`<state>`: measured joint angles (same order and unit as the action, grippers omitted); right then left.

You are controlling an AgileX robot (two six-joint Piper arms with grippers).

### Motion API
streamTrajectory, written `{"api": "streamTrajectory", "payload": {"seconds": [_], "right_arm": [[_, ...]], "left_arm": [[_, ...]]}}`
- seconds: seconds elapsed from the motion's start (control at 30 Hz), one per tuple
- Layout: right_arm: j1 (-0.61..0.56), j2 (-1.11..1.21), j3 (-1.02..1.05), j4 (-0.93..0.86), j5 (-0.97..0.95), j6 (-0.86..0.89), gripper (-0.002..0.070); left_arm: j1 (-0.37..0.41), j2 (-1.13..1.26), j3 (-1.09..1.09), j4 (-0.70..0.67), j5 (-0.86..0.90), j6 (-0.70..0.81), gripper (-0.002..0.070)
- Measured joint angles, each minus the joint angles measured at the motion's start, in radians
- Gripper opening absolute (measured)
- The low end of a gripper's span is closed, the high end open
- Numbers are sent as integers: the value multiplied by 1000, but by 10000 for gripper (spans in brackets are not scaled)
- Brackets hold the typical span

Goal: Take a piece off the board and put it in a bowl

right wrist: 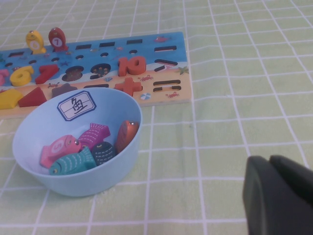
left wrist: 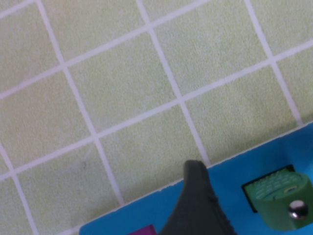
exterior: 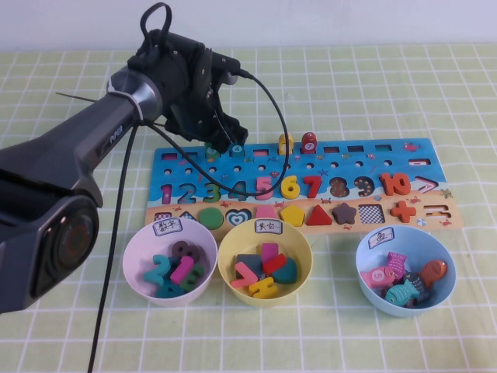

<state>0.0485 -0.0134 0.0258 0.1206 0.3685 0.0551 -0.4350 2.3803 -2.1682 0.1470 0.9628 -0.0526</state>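
Note:
My left gripper should close now. Closing now would hold the green piece (left wrist: 283,198). Its finger reaches down beside the piece over the blue board (left wrist: 234,178).
The board (exterior: 349,165) lies across the middle of the table. The grass-green piece (exterior: 211,153) stands in its slot at the board's far left, next to a teal peg (exterior: 236,150). My left gripper (exterior: 217,142) hovers right over the piece. In the left wrist view one dark finger (left wrist: 195,205) stands on the blue board (left wrist: 230,191), apart from the piece (left wrist: 281,200); the other finger is out of frame, so the jaws stand open. The light blue bowl (exterior: 365,272) sits front right. My right gripper (right wrist: 270,162) is shut and empty, low over the cloth near that bowl (right wrist: 98,181).
A lilac bowl (exterior: 133,272) and a yellow bowl (exterior: 227,272) with pieces stand before the board. A yellow peg (exterior: 285,143) and a red peg (exterior: 308,142) stand at the board's far edge. The blue bowl holds several fish pieces (right wrist: 73,154). The left arm's cable (exterior: 272,116) hangs over the board.

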Motion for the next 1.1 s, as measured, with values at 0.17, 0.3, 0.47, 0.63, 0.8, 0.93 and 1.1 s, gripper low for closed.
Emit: {"api": "streamTrajectory", "payload": {"seconds": [0.17,0.3,0.47,0.63,0.8,0.93,1.1], "right_arm": [[0,0,0,0,0,0,-17],[0,0,0,0,0,0,-20],[0,0,0,0,0,0,-20],[0,0,0,0,0,0,-20],[0,0,0,0,0,0,-20],[0,0,0,0,0,0,-20],[0,0,0,0,0,0,-20]], "left_arm": [[0,0,0,2,-2,0,361],[0,0,0,2,0,0,261],[0,0,0,2,7,0,220],[0,0,0,2,7,0,219],[0,0,0,2,7,0,219],[-2,0,-21,2,32,0,219],[-2,0,-94,4,87,0,219]]}}
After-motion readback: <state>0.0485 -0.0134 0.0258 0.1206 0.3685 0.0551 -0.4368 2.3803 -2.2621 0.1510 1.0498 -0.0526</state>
